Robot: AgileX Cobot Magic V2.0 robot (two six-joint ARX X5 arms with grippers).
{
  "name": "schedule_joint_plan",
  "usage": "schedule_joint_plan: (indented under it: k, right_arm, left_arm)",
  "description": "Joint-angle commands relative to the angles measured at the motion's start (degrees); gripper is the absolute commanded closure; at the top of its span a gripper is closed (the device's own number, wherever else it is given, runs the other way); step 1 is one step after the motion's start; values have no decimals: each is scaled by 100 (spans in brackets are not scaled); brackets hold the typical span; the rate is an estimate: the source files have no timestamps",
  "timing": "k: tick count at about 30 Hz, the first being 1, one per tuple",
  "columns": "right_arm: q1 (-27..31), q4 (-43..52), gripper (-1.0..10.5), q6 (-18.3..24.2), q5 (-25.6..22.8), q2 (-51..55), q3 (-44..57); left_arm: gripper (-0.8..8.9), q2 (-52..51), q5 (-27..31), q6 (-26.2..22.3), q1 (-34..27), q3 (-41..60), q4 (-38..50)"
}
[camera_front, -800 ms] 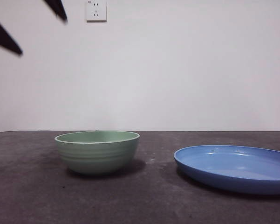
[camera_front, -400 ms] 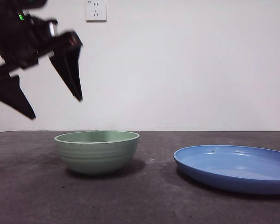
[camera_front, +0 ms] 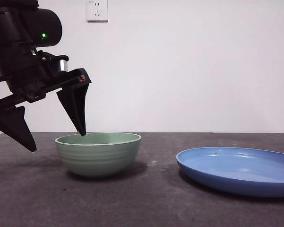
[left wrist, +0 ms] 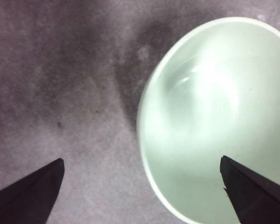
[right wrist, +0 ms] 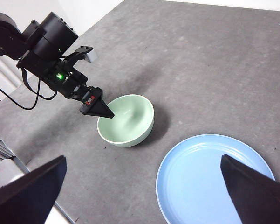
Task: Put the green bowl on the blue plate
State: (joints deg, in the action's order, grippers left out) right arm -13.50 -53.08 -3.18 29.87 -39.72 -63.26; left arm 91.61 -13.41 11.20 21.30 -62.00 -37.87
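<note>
Next, my left gripper pinches the bowl by its thin rim (camera_front: 57, 140), since the green bowl's opening (camera_front: 102, 138) spreads wider than my open fingers.
The green bowl (camera_front: 98, 153) stands upright on the dark table, left of the blue plate (camera_front: 238, 169). My left gripper (camera_front: 56, 142) hangs open over the bowl's left rim, one jaw tip above the inside of the bowl and the other outside it over the table. In the left wrist view the green bowl's rim (left wrist: 209, 116) lies between the spread jaws of the left gripper (left wrist: 142, 170), one jaw being over the bowl's inside. The right gripper (right wrist: 142, 163) is open and high above the table, looking down on the green bowl (right wrist: 126, 120), the blue plate (right wrist: 214, 179) and the left gripper (right wrist: 104, 113).
The table (camera_front: 146, 203) is dark grey and ends at a white wall with a socket (camera_front: 97, 10). The table's edge (right wrist: 46, 186) runs near the left arm's base, with cables beside it.
The left gripper has come down from the top left corner to the bowl's left rim, jaws spread. Bowl and plate have not moved.
</note>
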Motion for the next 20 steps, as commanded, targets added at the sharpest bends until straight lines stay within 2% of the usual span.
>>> schedule_joint_plan:
  k: [1, 5, 10, 14, 20]
  right_arm:
    - [-28, 57, 313, 39, 13, -26, -94]
    - [-28, 55, 313, 37, 13, -26, -94]
    - [-28, 52, 313, 15, 13, -24, -94]
    - [-28, 44, 313, 17, 13, -24, -94]
    - [-28, 31, 313, 17, 13, -24, -94]
  left_arm:
    - [400, 101, 9, -66, 37, -127, 35]
    - [610, 116, -33, -63, 39, -127, -98]
    - [722, 131, -33, -66, 48, -127, -92]
    - [794, 131, -39, -66, 52, -127, -85]
    - [799, 131, -39, -63, 52, -127, -63]
